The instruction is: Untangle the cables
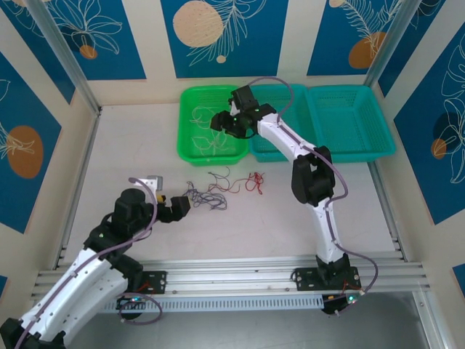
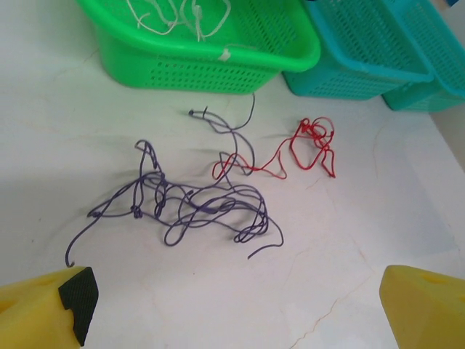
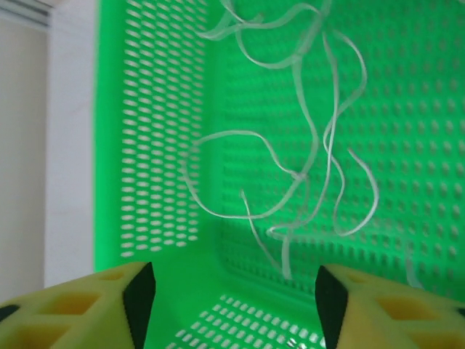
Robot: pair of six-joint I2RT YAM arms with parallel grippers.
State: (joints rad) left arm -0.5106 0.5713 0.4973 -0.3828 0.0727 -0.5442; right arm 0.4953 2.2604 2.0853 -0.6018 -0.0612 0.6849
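My left gripper should grab the dark wire by its outer loop (image 1: 195,196) on the side away from the red wire (image 1: 251,182), to draw the dark wire free and untangle it.
A dark, purplish-black wire (image 2: 196,203) lies in a loose tangle on the white table, with a red wire (image 2: 309,145) curled just to its right, one end reaching into the dark one. Both also show in the top view, dark wire (image 1: 207,198) and red wire (image 1: 251,182). The whitish wire (image 3: 305,145) lies curled inside the green basket (image 1: 187,138). My left gripper (image 2: 236,305) stands open just short of the dark tangle, nothing between its fingers. My right gripper (image 3: 232,298) hangs open over the green basket, above the whitish wire (image 1: 203,120).
Two teal baskets (image 1: 349,109) stand to the right of the green one along the back wall. The green basket's rim (image 2: 218,54) rises just beyond the wires. An aluminium rail (image 1: 240,273) runs along the near table edge.
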